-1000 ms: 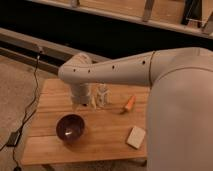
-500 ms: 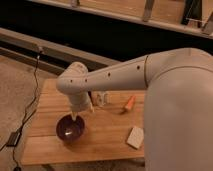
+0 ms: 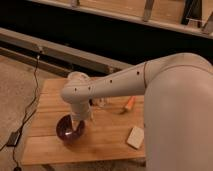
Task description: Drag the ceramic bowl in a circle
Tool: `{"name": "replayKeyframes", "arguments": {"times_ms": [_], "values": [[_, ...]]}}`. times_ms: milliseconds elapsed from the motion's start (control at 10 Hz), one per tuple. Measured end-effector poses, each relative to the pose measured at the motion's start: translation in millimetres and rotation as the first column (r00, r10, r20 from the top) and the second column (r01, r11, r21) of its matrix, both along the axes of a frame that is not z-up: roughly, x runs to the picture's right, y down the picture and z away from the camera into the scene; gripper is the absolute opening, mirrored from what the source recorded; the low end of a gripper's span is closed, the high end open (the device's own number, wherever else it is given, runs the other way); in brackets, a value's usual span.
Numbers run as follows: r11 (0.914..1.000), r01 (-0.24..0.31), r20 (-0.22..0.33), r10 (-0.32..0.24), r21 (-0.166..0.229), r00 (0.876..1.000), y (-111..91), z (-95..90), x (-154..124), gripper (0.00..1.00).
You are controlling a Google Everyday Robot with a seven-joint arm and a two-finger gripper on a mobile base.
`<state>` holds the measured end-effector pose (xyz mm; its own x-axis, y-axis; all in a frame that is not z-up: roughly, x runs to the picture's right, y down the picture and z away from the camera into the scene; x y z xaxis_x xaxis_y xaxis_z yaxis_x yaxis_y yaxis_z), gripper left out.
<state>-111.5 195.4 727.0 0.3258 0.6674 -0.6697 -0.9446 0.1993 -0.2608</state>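
My gripper grabs the ceramic bowl [image 3: 66, 132] by its rim [image 3: 80, 121] next. Then my gripper drags the bowl in a circle over the wooden table.
The ceramic bowl [image 3: 66, 132], round and glossy dark maroon, sits near the front left of the wooden table [image 3: 110, 146]. My gripper [image 3: 76, 123] hangs at the end of the white arm, pointing down into the bowl at its right rim. It stands open, with one side inside the bowl. The wrist hides the bowl's far right edge. I cannot tell whether the gripper touches the rim.
A small pale rectangular block [image 3: 135, 137] lies at the front right of the table. An orange carrot-like object [image 3: 129, 103] and a small clear item [image 3: 103, 102] sit behind the arm. A black cable [image 3: 30, 100] runs down the floor at the left.
The arm has swung forward and down from the table's back. The gripper has dropped from above the small items to the bowl's right rim. The bowl has stayed in place.
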Motion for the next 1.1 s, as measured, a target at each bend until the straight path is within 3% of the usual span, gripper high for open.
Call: {"name": "replayKeyframes", "arguments": {"times_ms": [400, 900, 1100], "values": [[0.9984, 0.032, 0.047, -0.029, -0.046, 0.998, 29.9, 25.0, -3.3, 0.65], [0.9971, 0.052, 0.040, -0.050, -0.055, 0.998, 40.6, 48.0, -1.3, 0.63], [0.9976, 0.050, 0.033, -0.048, -0.049, 0.998, 38.2, 53.4, -3.4, 0.45]]}}
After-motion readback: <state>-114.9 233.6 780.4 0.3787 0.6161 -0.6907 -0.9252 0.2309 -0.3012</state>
